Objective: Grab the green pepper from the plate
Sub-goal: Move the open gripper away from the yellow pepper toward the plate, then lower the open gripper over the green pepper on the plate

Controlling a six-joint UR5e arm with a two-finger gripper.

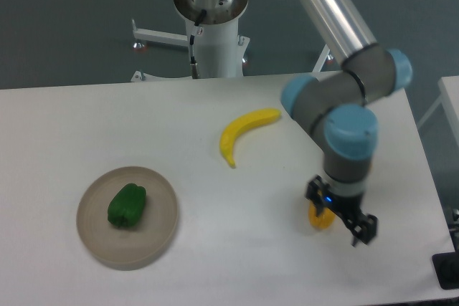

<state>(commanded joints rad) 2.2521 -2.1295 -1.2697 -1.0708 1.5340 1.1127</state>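
Observation:
My gripper will next grab the green pepper by its thick middle [128, 206] to lift it off the plate.
The green pepper [127, 205] is small, dark green and glossy. It lies on the round beige-grey plate [158, 236] at the front left of the table, a little left of the plate's middle. My gripper [341, 214] is far to the right, near the table's front right, pointing down well above the tabletop. Its fingers stand apart and look open. A yellow-orange pepper [320, 218] sits on the table below, partly hidden by the gripper. The green pepper is untouched.
A yellow banana [242, 131] lies in the middle of the white table, between the plate and the arm. The robot's base column [213, 26] stands at the back edge. The table's right edge is close to the gripper.

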